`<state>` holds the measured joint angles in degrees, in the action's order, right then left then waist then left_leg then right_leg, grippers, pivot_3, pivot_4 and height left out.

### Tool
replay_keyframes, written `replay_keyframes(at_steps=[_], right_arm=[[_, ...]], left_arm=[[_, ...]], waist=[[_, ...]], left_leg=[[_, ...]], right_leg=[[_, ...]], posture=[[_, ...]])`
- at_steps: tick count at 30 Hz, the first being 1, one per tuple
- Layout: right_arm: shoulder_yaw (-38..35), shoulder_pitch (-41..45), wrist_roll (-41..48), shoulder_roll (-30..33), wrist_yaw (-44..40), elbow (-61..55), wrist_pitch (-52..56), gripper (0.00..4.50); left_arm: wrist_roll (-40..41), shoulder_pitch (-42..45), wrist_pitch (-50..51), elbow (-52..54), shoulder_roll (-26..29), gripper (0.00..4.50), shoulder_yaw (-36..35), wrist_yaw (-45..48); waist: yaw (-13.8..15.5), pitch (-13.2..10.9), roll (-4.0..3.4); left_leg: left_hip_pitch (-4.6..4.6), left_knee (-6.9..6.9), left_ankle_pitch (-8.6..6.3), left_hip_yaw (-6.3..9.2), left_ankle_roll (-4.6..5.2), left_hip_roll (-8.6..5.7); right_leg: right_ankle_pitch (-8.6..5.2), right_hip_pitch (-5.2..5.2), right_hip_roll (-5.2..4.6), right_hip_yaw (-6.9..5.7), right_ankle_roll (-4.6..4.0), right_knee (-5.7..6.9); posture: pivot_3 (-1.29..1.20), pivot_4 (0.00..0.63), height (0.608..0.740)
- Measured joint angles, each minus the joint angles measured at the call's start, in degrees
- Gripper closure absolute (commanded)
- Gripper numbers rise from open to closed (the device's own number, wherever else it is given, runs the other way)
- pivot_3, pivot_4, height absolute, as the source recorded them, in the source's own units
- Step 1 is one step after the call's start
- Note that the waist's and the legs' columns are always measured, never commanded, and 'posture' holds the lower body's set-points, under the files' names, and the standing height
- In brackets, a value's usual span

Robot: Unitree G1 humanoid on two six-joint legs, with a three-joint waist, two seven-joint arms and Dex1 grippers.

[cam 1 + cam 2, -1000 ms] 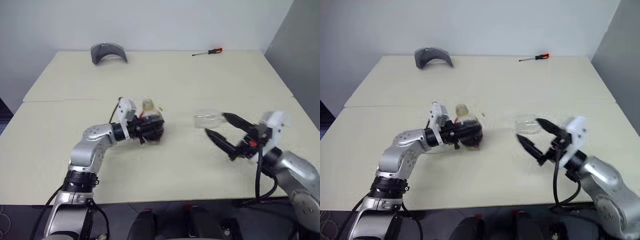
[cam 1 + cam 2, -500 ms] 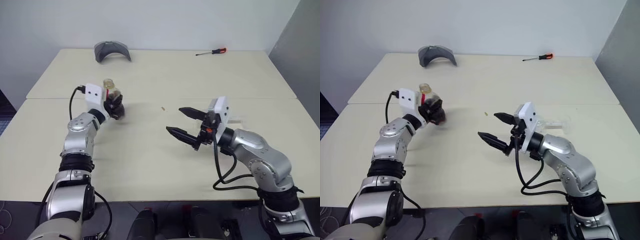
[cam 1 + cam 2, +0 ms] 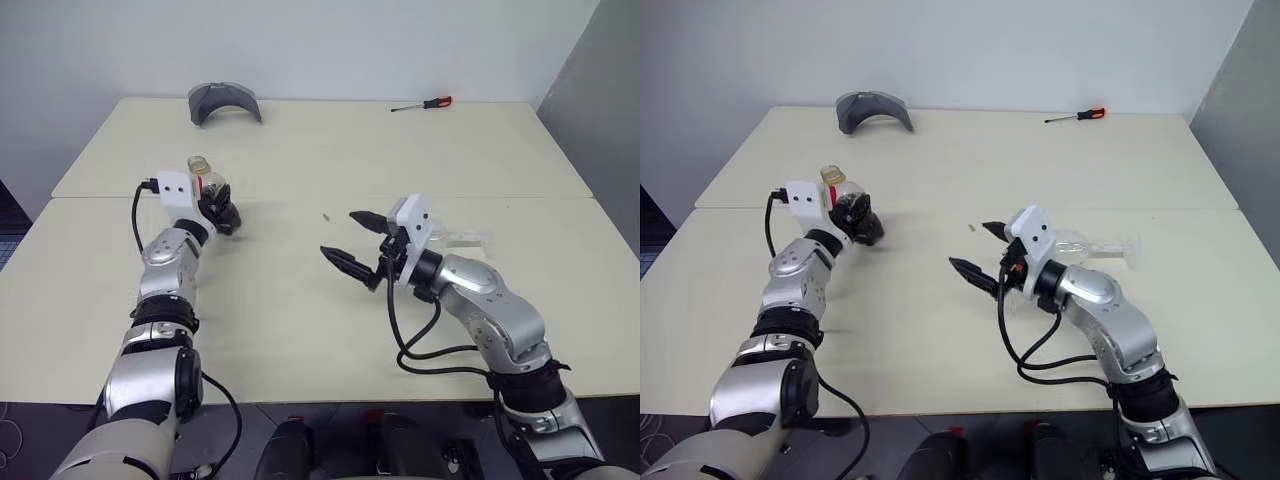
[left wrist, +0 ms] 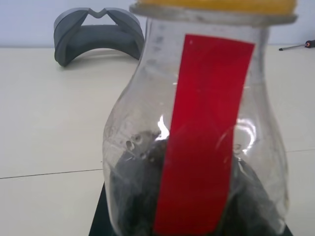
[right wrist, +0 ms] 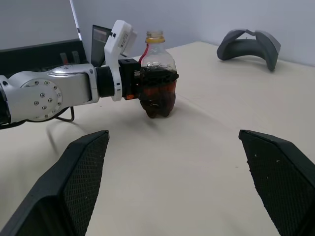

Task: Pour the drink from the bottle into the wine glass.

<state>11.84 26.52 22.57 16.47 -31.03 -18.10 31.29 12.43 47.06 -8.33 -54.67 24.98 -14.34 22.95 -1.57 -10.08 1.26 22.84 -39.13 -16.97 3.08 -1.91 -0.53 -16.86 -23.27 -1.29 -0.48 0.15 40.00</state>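
Note:
The bottle's dark bottom is at the tabletop in the fixed view, so the bottle would stand, and I need to open my left gripper now.
The bottle (image 5: 158, 96) stands upright at the left of the table, cap off and the dark drink (image 4: 133, 196) in its ribbed base. My left gripper (image 3: 220, 205) is shut on its body, below the red label. Whether its base touches the table I cannot tell. The wine glass (image 3: 1092, 244) appears to lie on its side on the table, partly hidden behind my right wrist. My right gripper (image 3: 340, 235) hovers over the middle of the table, open and empty, pointing toward the bottle. It is well apart from the bottle, and its fingers (image 5: 83, 182) are spread wide.
A grey curved object (image 3: 224, 102) sits at the far left of the table. A red-handled screwdriver (image 3: 422, 103) lies at the far right. A seam (image 3: 320, 197) between the two tabletops runs across the middle.
My left gripper has carried the bottle to the left and farther away, turning it from tilted to upright. My right gripper has moved left past the wine glass and stayed open.

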Motion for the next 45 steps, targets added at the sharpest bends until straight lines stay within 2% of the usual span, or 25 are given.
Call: replay_keyframes(at_steps=[2, 4, 5, 10, 13, 14, 23, 28, 33, 38, 42, 45], right_arm=[[-0.13, 0.28, -0.3, -0.35, 0.09, 0.65, -0.07, 0.0], [-0.61, 0.75, -0.65, -0.57, 0.12, 1.06, -0.07, 0.0], [-0.97, 1.07, -0.84, -0.69, 0.13, 1.1, -0.08, 0.0], [-1.81, 1.46, -1.1, -0.87, -0.02, 1.92, -0.49, 0.0], [-1.81, 1.45, -1.14, -0.75, -0.21, 2.13, -0.71, 0.0], [-1.84, 1.44, -1.15, -0.62, -0.23, 2.14, -0.73, 0.0], [-2.91, 0.45, -1.05, 1.07, -0.81, 1.54, -0.77, 0.0], [-5.23, -4.19, -0.88, 5.85, -2.05, -2.03, -0.31, 0.0], [-8.45, -8.22, -0.96, 11.48, -3.48, -4.41, -0.04, 0.0], [-10.77, -10.05, -1.67, 17.16, -5.02, -5.56, -0.41, 0.0], [-10.7, -10.36, -7.47, 23.35, -6.33, -2.19, -4.67, 0.0], [-10.12, -10.88, -12.64, 26.28, -6.83, 2.35, -11.03, 0.0]], left_arm=[[-0.43, 0.0, -0.47, -0.18, -0.03, 3.47, 0.23, -0.49], [-0.7, 0.05, -0.51, -0.19, -0.03, 2.76, 0.35, -0.85], [-0.69, 0.08, -0.5, -0.19, -0.03, 2.58, 0.34, -0.86], [-1.02, -0.26, 0.51, -0.23, -0.03, 1.06, 0.38, -0.94], [-0.95, -3.18, 2.03, 4.16, -0.03, 0.15, 0.34, -1.13], [-0.92, -4.53, 3.08, 6.08, -0.04, 0.05, 0.34, -1.18], [3.92, -19.28, 19.37, 35.31, 0.68, 0.05, -1.22, -2.3], [10.83, -28.99, 34.12, 55.57, 6.8, 0.05, -1.9, 2.19], [20.71, -39.15, 45.6, 67.64, 12.57, 0.05, -2.23, 11.54], [27.55, -38.52, 49.17, 75.75, 14.29, 0.05, 0.59, 19.27], [27.56, -35.91, 46.66, 77.76, 12.73, 0.05, 8.95, 25.16], [27.44, -35.07, 45.87, 77.71, 12.35, 0.05, 12.4, 28.22]], waist=[[0.0, 0.0, 0.0], [-0.03, 0.0, 0.0], [-0.05, 0.0, 0.0], [-0.11, 0.0, 0.0], [-0.19, 0.01, 0.0], [-0.2, 0.01, 0.0], [-0.21, 0.01, 0.01], [-0.12, 0.03, 0.01], [-0.04, 0.03, 0.01], [0.49, 0.04, -0.01], [0.59, 0.04, 0.0], [0.16, 0.04, 0.0]], left_leg=[[-0.01, 0.0, 0.0, 0.0, 0.0, 0.0], [-0.01, 0.0, 0.0, 0.0, 0.0, 0.0], [-0.01, 0.0, 0.0, 0.0, 0.0, 0.0], [-0.01, 0.0, 0.0, -0.01, 0.0, 0.0], [-0.01, 0.01, 0.0, -0.01, -0.01, 0.01], [-0.01, 0.02, 0.0, -0.01, -0.01, 0.02], [0.0, 0.04, 0.01, 0.01, -0.02, 0.06], [-0.02, 0.06, 0.0, 0.0, -0.01, 0.04], [-0.06, 0.08, 0.0, -0.01, 0.0, 0.06], [-0.09, 0.07, -0.01, -0.02, 0.02, 0.03], [-0.12, 0.08, -0.01, -0.15, 0.01, 0.05], [-0.13, 0.12, -0.01, -0.16, 0.02, 0.1]], right_leg=[[0.0, 0.0, 0.0, 0.0, 0.0, 0.01], [0.0, 0.0, 0.0, 0.0, 0.0, 0.01], [0.0, 0.0, 0.0, -0.01, 0.0, 0.02], [0.0, 0.0, 0.0, 0.0, 0.0, 0.02], [0.0, -0.01, 0.0, 0.03, 0.0, 0.02], [0.0, -0.01, 0.0, 0.03, 0.0, 0.02], [0.0, -0.03, 0.0, 0.06, -0.01, 0.03], [0.0, 0.03, -0.01, 0.11, -0.01, 0.0], [-0.01, 0.06, 0.0, 0.1, -0.01, -0.01], [-0.01, 0.14, 0.0, 0.1, -0.01, -0.03], [-0.01, 0.14, 0.04, 0.2, -0.01, -0.04], [-0.01, 0.11, 0.09, 0.22, -0.02, -0.03]], posture=[[0.0, 0.15, 0.74], [0.0, 0.15, 0.74], [0.0, 0.15, 0.74], [0.0, 0.15, 0.74], [0.0, 0.15, 0.74], [0.0, 0.15, 0.74], [0.0, 0.15, 0.74], [0.0, 0.15, 0.74], [0.0, 0.15, 0.74], [0.0, 0.15, 0.74], [0.0, 0.15, 0.74], [0.0, 0.15, 0.74]])
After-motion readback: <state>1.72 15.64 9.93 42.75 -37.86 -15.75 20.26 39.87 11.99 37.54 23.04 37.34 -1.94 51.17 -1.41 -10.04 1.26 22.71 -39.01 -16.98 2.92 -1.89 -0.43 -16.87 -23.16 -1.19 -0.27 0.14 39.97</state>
